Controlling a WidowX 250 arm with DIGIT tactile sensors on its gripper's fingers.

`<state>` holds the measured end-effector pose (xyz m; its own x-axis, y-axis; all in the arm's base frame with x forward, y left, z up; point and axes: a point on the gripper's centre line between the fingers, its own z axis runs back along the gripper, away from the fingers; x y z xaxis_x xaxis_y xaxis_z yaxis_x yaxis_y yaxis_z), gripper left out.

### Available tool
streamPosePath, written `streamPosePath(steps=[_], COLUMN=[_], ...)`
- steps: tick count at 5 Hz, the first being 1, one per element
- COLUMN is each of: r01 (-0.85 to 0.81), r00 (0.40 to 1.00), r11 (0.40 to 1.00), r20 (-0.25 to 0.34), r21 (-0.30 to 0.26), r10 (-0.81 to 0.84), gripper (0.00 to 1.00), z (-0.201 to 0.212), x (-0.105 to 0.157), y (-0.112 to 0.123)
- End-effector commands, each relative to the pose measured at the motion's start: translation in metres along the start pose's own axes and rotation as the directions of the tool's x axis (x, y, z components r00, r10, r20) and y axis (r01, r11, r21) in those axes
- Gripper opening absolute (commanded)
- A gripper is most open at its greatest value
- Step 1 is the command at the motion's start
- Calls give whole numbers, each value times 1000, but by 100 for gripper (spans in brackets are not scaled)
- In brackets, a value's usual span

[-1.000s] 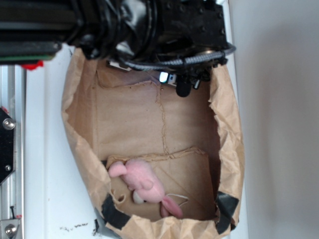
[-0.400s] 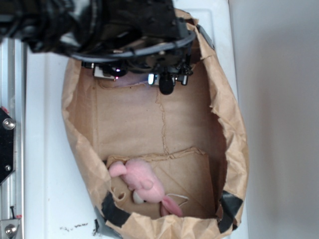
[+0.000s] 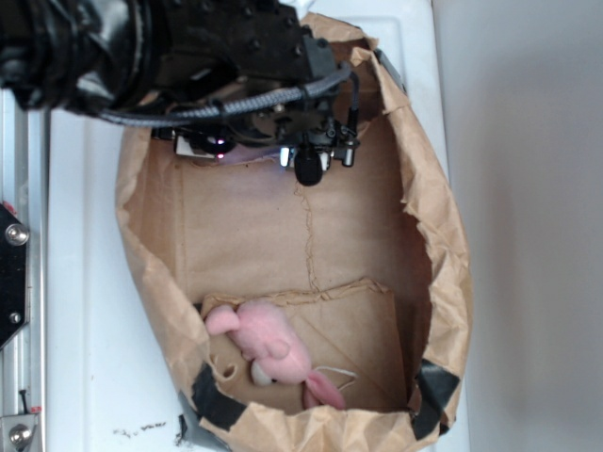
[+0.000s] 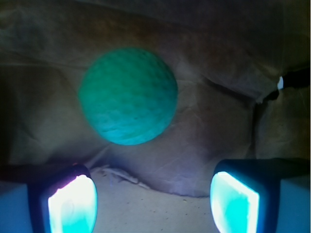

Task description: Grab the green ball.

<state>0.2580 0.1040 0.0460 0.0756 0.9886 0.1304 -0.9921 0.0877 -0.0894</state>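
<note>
My gripper will next grab the green ball (image 4: 127,95) by its round dimpled sides.
The green ball (image 4: 127,95), round with a knitted texture, lies against the brown paper wall in the wrist view, ahead of my jaws and a little left of centre. My gripper (image 4: 153,204) is open and empty; its two lit pads stand wide apart at the bottom corners, short of the ball. In the exterior view my gripper (image 3: 254,151) hangs at the top of the paper bag (image 3: 151,273), under the black arm. The ball is hidden there by the arm.
A pink plush toy (image 3: 271,350) lies at the bag's near end on a folded paper flap. The bag's crumpled walls (image 3: 438,235) rise all around. A metal rail (image 3: 14,282) runs along the left edge.
The arm has turned a little and shifted slightly left at the bag's top end. The bag's upper right rim, covered before, now shows. The pink plush has not moved.
</note>
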Motion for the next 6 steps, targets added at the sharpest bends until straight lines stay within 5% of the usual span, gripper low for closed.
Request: streamPosePath(steps=[1,6], r01=[-62,-30], r00=[997,981], r11=[995,991], r20=[36,186], r21=[-74,-130], r10=[64,54], gripper=[100,100], z=[16,-2], x=[22,41], y=[-3,13])
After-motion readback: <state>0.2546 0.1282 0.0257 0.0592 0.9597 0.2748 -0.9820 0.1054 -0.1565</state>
